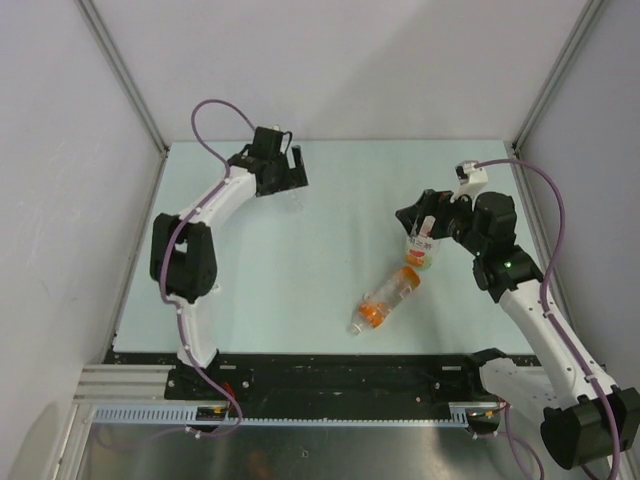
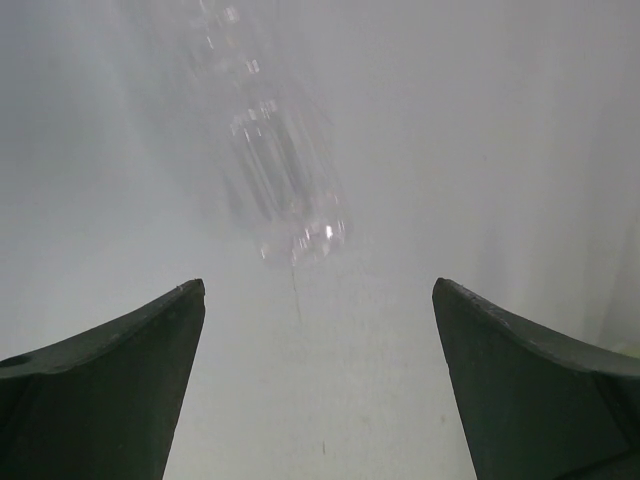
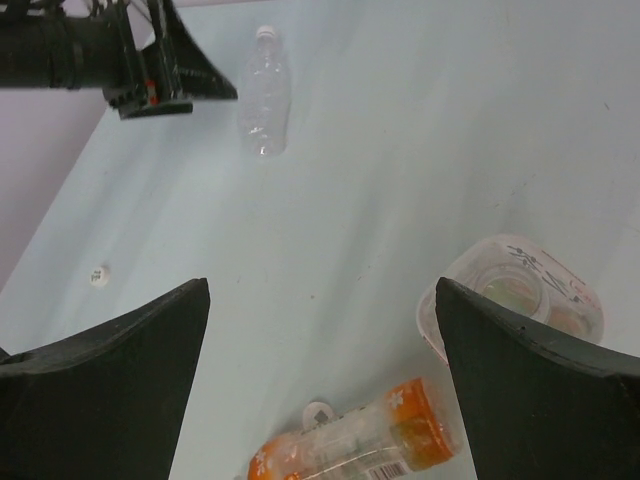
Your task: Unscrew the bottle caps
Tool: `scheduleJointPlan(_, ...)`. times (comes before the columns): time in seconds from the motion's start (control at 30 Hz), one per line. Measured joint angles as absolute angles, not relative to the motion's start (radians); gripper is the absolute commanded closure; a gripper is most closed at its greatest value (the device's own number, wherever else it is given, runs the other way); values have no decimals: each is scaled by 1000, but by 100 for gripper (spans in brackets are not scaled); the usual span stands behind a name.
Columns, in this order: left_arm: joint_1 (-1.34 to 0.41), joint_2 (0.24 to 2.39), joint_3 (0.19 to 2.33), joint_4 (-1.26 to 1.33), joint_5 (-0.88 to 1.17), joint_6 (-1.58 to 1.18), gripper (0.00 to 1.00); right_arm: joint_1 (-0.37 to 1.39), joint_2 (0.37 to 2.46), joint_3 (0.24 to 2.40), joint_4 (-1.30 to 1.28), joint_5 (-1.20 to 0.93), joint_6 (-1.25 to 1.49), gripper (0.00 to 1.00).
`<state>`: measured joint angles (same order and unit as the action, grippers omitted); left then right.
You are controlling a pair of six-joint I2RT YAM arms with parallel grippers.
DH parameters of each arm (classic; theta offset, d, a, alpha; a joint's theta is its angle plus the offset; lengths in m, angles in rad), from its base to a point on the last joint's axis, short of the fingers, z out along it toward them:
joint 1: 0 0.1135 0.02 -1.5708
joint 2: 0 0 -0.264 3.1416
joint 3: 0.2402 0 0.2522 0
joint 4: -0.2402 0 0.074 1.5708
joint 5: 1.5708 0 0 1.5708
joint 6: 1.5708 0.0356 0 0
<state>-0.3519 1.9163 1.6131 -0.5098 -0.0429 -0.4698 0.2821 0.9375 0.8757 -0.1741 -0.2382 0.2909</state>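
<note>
The clear bottle will next be grabbed around its body (image 2: 270, 158) by my left gripper, so that my right gripper can unscrew the white cap.
The clear bottle (image 3: 265, 90) lies on the table, a white cap (image 3: 265, 32) on its far end. In the left wrist view the clear bottle (image 2: 280, 180) is a blur just ahead of my left gripper (image 2: 318, 300), which is open and empty. The left gripper (image 1: 295, 178) hovers at the back left. The orange bottle (image 1: 387, 298) lies on its side mid-table, a small white cap (image 3: 318, 412) against it. My right gripper (image 3: 322, 290) is open and empty above it. The yellow-green bottle (image 1: 420, 252) stands upright beside the right gripper (image 1: 418, 222), outside its right finger.
A loose white cap (image 3: 97, 276) sits alone on the pale table, away from the bottles. Grey walls close off the left, back and right of the table (image 1: 260, 290). The black rail (image 1: 340, 375) with both arm bases runs along the near edge.
</note>
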Motion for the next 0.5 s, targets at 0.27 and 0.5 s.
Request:
scheduleJointPlan(0.27, -298, 2205, 2006, -608, -82, -447, 1, 276, 974, 879, -174, -251, 286, 1)
scheduleJointPlan(0.5, -297, 2403, 2251, -692, -119, -434, 3, 269, 1001, 889, -172, -251, 278, 1)
